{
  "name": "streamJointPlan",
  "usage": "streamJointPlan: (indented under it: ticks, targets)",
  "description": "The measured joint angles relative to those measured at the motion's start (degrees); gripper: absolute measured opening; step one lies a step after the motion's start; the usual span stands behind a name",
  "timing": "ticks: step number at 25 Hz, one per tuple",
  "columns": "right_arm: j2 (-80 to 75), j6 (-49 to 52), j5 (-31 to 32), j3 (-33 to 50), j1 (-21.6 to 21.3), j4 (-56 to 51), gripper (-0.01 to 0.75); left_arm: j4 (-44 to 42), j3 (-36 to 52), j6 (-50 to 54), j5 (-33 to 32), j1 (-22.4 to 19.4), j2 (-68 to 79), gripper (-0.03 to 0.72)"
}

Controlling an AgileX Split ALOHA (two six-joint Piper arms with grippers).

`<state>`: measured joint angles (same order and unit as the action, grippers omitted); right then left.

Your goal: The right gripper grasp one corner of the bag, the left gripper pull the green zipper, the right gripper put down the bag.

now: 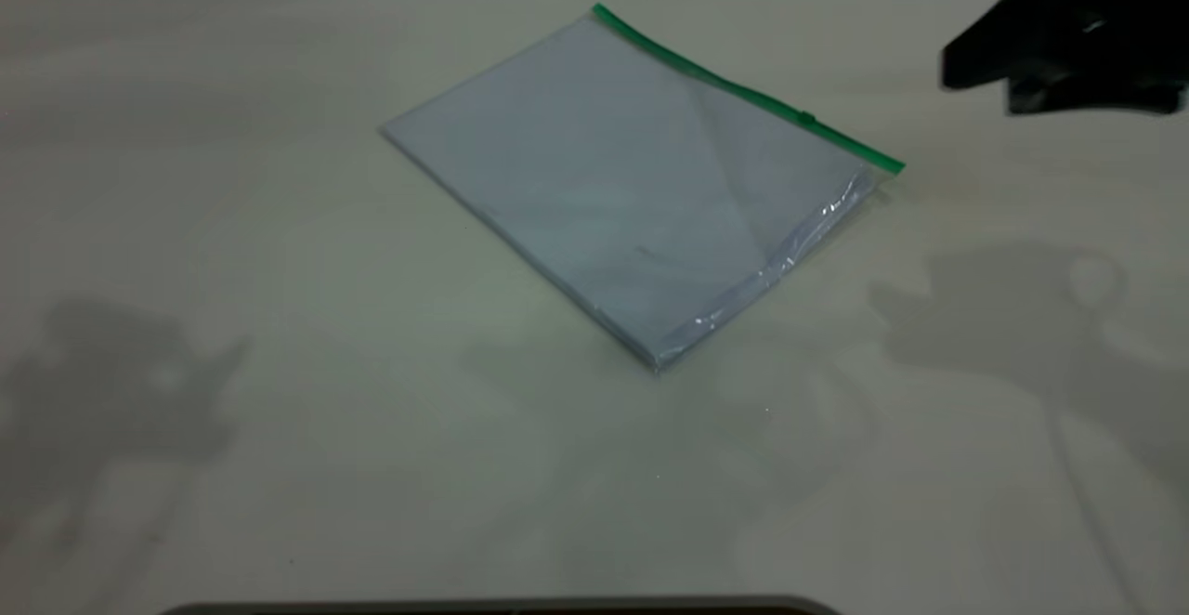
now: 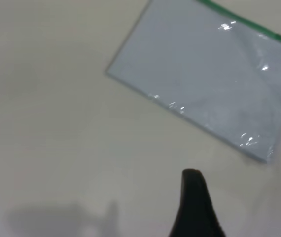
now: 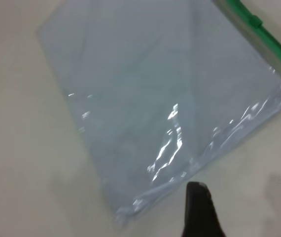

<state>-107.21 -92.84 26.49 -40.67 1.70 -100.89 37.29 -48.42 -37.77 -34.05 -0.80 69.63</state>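
The bag's edge lifts slightly at its zipper corner nearest the slider (image 1: 887, 173), while the slack sheet (image 1: 624, 169) lies flat, so my right gripper should grab the bag by that corner next.
The bag (image 1: 632, 188) lies flat on the table, a clear pouch over pale bluish sheets. The green zipper (image 1: 743, 85) runs along its far right edge, with the slider tab (image 1: 806, 118) past the middle toward the near end. My right gripper (image 1: 957, 67) hovers at the far right, apart from the bag, showing as one closed empty tip. In the right wrist view its tip (image 3: 197, 190) is just off the bag's (image 3: 155, 89) edge, and the zipper (image 3: 263, 34) shows. My left gripper (image 2: 192, 177) is a single closed tip above bare table, well short of the bag (image 2: 204, 74). It is out of the exterior view.
The pale table (image 1: 279, 411) extends all round the bag. Arm shadows fall at the left (image 1: 111, 383) and right (image 1: 1022, 308). A dark edge (image 1: 502, 608) runs along the near side of the table.
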Motion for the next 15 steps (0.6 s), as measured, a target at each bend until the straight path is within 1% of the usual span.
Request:
streamJointPlan:
  ticks: [4,8,11,15]
  targets:
    - [-13.67,-0.12,4.20,-10.06,-0.59,0.69,0.522,3.72,-0.11,-4.21,0.54,0.00,2.57,0.588]
    - [-23.27,1.84,8.65,-18.48,-4.01,2.84,0.522,4.33,-0.11,-5.33,0.59,0.00,3.03,0.588]
    - [-28.27,3.69,9.24,-23.45,-6.69,5.56,0.515,4.46,-0.11,-5.55,0.60,0.00,3.03,0.588]
    - [-32.25,5.99,9.24,-27.76,-8.22,9.91,0.506,4.46,-0.18,-5.61,0.60,0.00,3.04,0.588]
